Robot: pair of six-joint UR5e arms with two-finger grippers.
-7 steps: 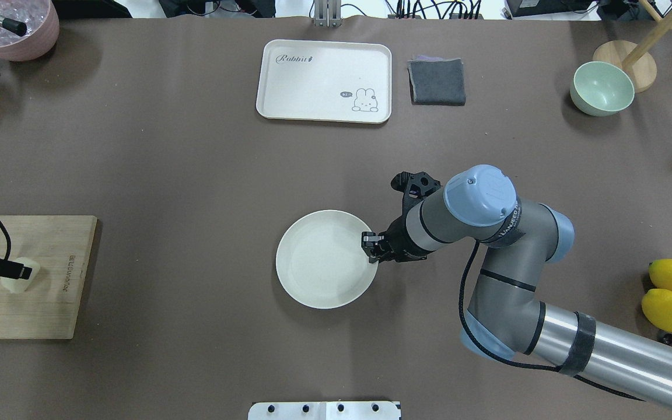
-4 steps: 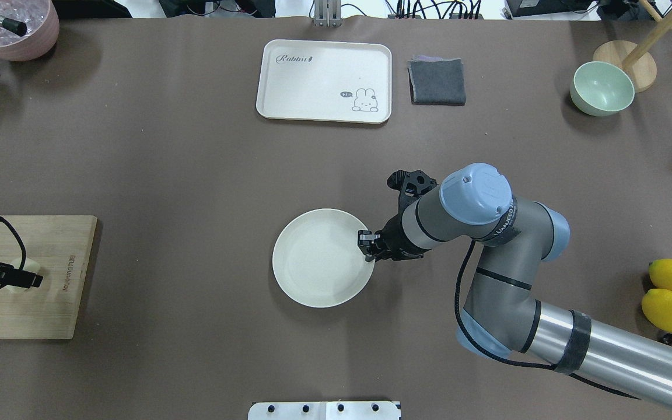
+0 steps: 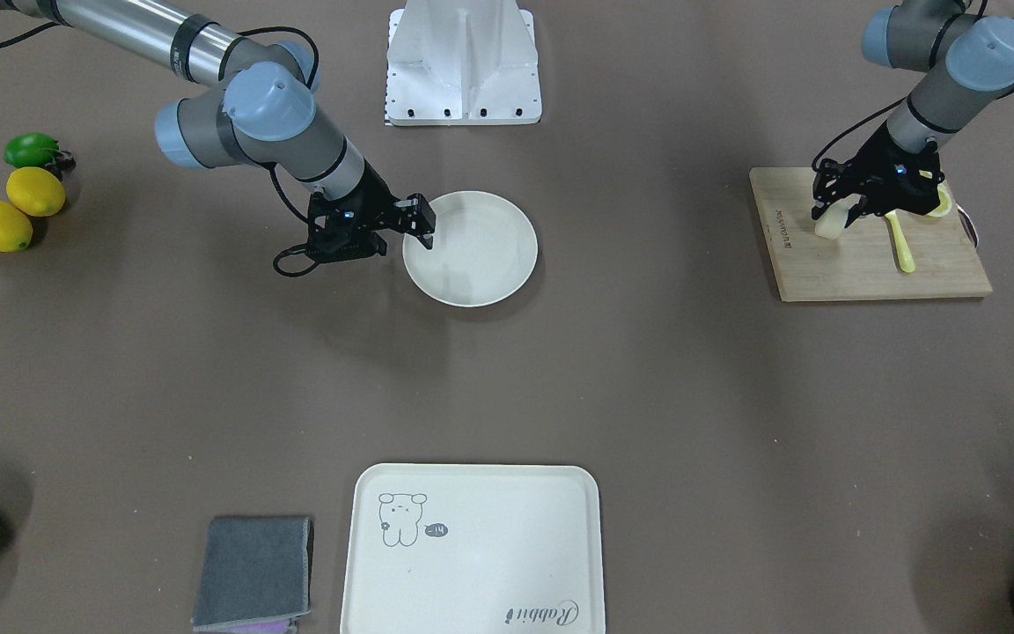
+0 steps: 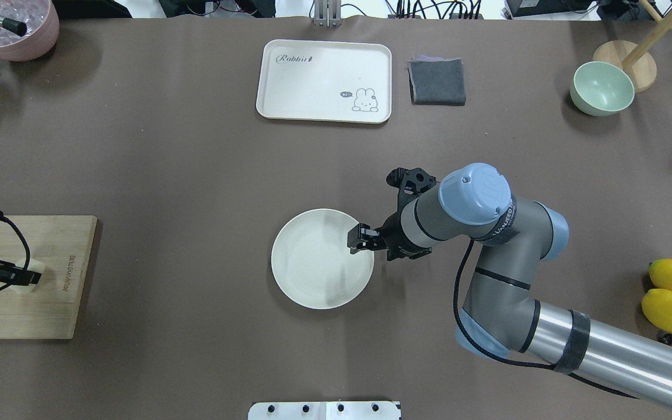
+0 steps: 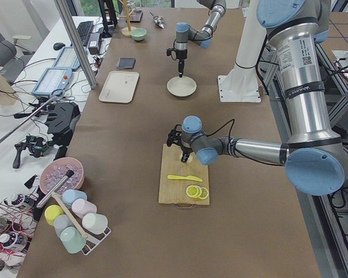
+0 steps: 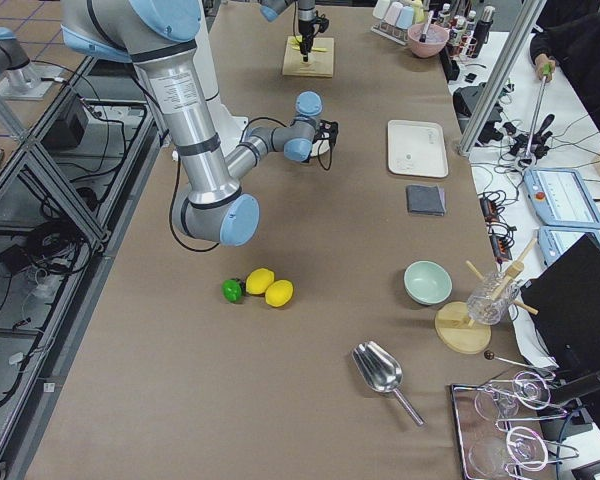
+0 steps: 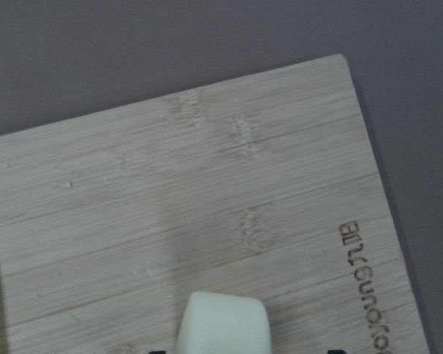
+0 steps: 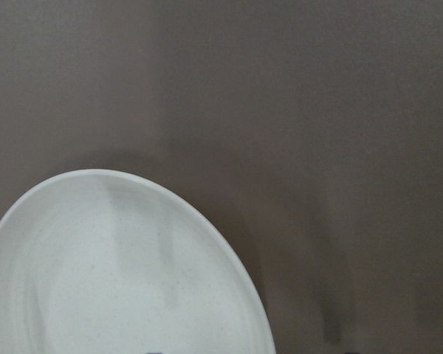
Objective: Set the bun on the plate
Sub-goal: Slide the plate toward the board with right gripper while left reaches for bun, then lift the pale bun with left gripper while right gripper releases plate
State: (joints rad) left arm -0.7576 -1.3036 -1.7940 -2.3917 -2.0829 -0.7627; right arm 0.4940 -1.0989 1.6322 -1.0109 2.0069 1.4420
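Note:
My left gripper grabs the bun by its pale sides next, to place the bun [image 3: 826, 224] on the plate [image 3: 469, 259].
The bun [image 7: 225, 324], a small pale cream block, lies on the wooden cutting board [image 4: 50, 303] at the table's left end. My left gripper [image 3: 837, 211] is lowered over the bun [image 3: 826, 224], open, with a finger on each side and a gap to each. The round off-white plate [image 4: 312, 268] sits mid-table with nothing on it. Above its right rim hovers my right gripper [image 4: 358, 240], open and holding nothing. In the right wrist view only the plate [image 8: 96, 280] and the brown table show.
A yellow knife [image 3: 899, 242] and lemon slices [image 5: 194, 192] also lie on the board. At the far edge are a rabbit-print tray [image 4: 324, 81], a grey cloth [image 4: 437, 81] and a green bowl [image 4: 601, 87]. Two lemons [image 4: 671, 291] sit far right.
My right gripper nudged the plate slightly left, then let go of its rim at the plate's right side. My left gripper shifted a little at the bun.

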